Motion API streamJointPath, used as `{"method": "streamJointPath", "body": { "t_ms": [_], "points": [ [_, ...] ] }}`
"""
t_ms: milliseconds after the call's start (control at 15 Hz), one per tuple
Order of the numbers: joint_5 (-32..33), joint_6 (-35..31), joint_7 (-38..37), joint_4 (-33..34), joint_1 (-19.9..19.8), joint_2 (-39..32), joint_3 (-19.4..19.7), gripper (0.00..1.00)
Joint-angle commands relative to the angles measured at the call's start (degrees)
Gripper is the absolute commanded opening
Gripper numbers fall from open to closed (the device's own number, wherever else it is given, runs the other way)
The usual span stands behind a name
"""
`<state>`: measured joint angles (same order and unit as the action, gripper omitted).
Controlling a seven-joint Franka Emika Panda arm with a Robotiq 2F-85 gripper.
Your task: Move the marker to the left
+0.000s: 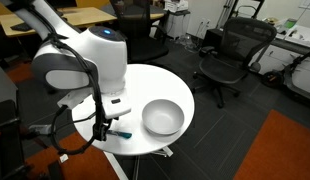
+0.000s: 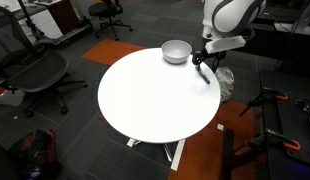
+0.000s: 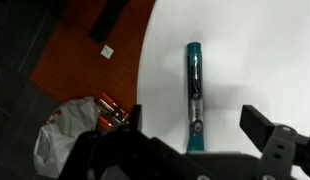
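Observation:
The marker [image 1: 119,133] [image 3: 194,92] is below my fingers in an exterior view, so my gripper would miss it if it closed now. My gripper needs to go down first, then close on the marker.
The marker [image 3: 194,92] is a thin pen with a teal-blue cap and dark body. It lies flat on the round white table [image 3: 255,60] near its edge. In the wrist view it lies between the fingers of my gripper [image 3: 193,128], which is open, with its near end under the gripper body. In an exterior view the gripper [image 1: 103,128] hangs low over the table's near edge with the marker [image 1: 119,133] just beside it. In an exterior view the gripper [image 2: 198,64] is next to the grey bowl [image 2: 176,51].
A grey bowl [image 1: 162,117] stands on the table close to the gripper. The table edge runs just beside the marker; below it lie an orange-brown floor mat [image 3: 85,50] and a grey bag [image 3: 70,130]. Office chairs [image 1: 227,55] stand around.

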<state>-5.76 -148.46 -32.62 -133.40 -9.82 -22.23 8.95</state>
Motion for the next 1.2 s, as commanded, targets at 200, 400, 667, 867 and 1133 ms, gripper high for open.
{"method": "streamJointPath", "body": {
  "t_ms": [200,400,667,867,1133],
  "points": [
    [-3.83,-2.0,5.49,2.11,0.59,-3.44,0.58,1.0],
    [-4.99,-2.62,7.09,2.83,0.39,-4.81,0.46,1.0],
    [-5.42,-2.8,7.56,3.8,0.44,-6.42,0.51,1.0],
    [-5.24,-2.91,7.65,4.38,0.68,-7.29,0.72,0.68],
    [-5.35,-2.84,7.67,4.97,0.64,-7.81,0.7,0.35]
  ]
}}
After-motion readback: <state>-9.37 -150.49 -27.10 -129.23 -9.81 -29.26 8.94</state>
